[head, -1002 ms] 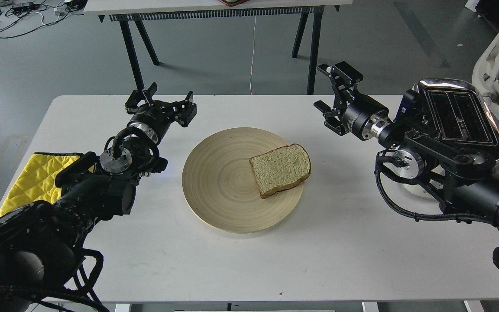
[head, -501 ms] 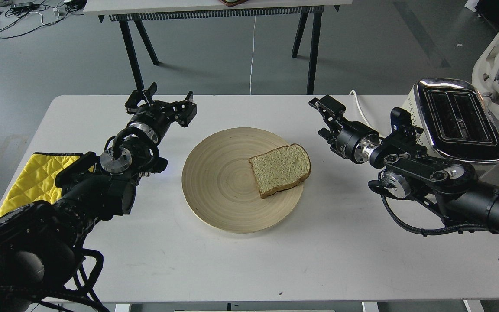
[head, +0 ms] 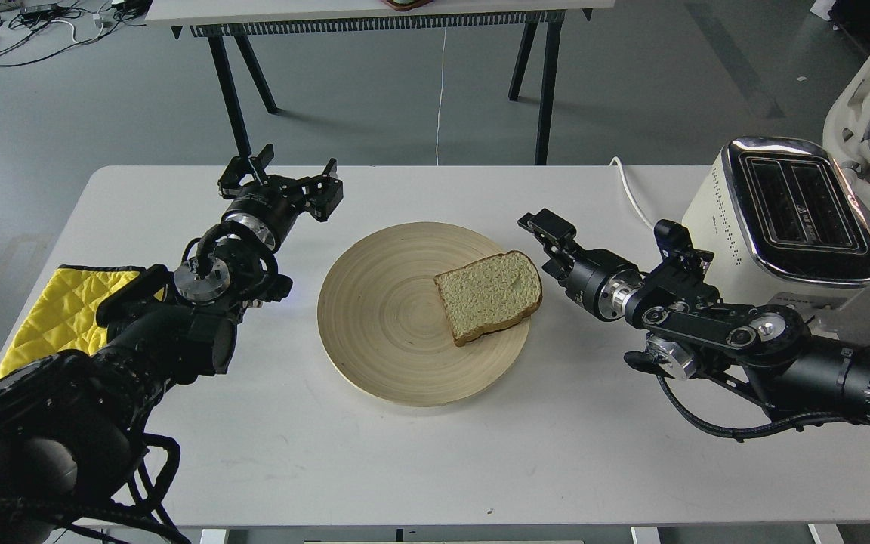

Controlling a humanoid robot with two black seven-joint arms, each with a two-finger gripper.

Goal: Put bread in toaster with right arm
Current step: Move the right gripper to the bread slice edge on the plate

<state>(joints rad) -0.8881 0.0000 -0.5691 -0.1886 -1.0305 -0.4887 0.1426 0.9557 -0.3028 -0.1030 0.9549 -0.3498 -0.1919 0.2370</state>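
Note:
The bread's flat bottom edge needs to stay free to enter the toaster. My right gripper will grab the bread next by its rounded top crust.
The bread lies flat on the right half of a round wooden plate in the middle of the white table. The toaster stands at the table's far right, slots up and empty. My right gripper is low over the table just right of the bread's rounded top, close to the crust, with its jaws open and empty. My left gripper is open and empty at the back left of the plate, away from the bread.
A yellow quilted cloth lies at the left edge under my left arm. The toaster's white cable runs off the back edge. A second table stands behind, and a white chair is beside the toaster.
My right arm has come down and to the left, from in front of the toaster to beside the bread. The toaster is now uncovered. The left arm and the bread have not moved.

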